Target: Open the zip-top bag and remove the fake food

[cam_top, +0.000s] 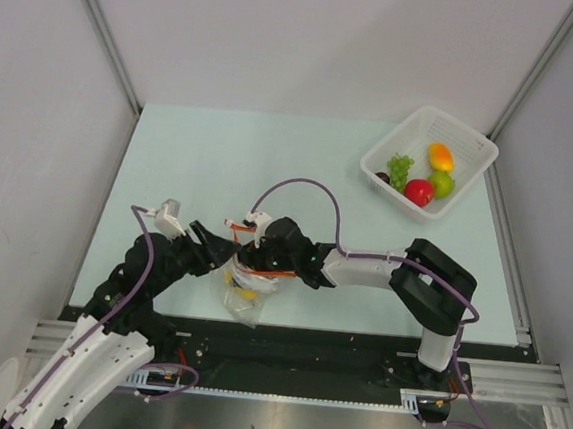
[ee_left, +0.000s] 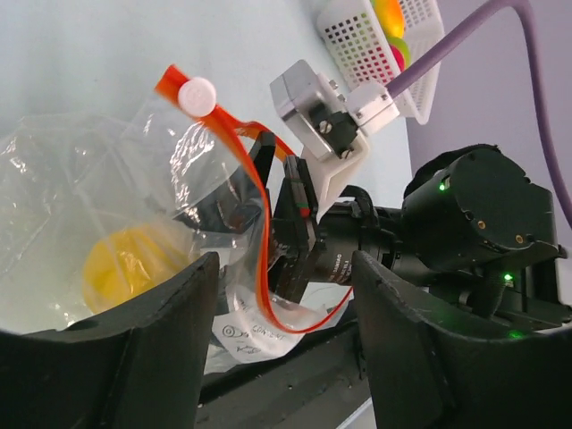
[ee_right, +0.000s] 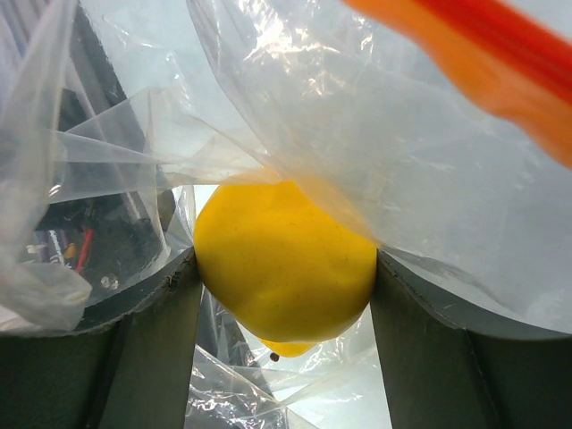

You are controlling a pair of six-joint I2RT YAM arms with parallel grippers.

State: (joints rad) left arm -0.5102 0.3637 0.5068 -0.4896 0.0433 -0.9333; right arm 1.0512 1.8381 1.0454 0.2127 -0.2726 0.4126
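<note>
I need to take hold of one side of the bag's orange-red zip strip (cam_top: 237, 228) with my left gripper, so the bag's opening stays open and the pear can be taken out.
The clear zip-top bag (cam_top: 246, 293) lies near the table's front edge, its orange-red zip strip (ee_left: 256, 219) open and looped. My right gripper (cam_top: 250, 269) reaches into the bag's mouth and is shut on the yellow pear (ee_right: 279, 243), with both fingers pressed against its sides (ee_right: 286, 268). The pear also shows through the plastic in the left wrist view (ee_left: 130, 268). My left gripper (ee_left: 284, 268) is open wide, with the bag's lip and zip strip hanging loose between its fingers. It sits just left of the bag (cam_top: 207, 238).
A white mesh basket (cam_top: 470, 142) stands at the back right. It holds green grapes (cam_top: 399, 169), a red apple (cam_top: 419, 192), a green round fruit (cam_top: 443, 184) and an orange-yellow oval fruit (cam_top: 440, 156). The two wrists are close together over the bag.
</note>
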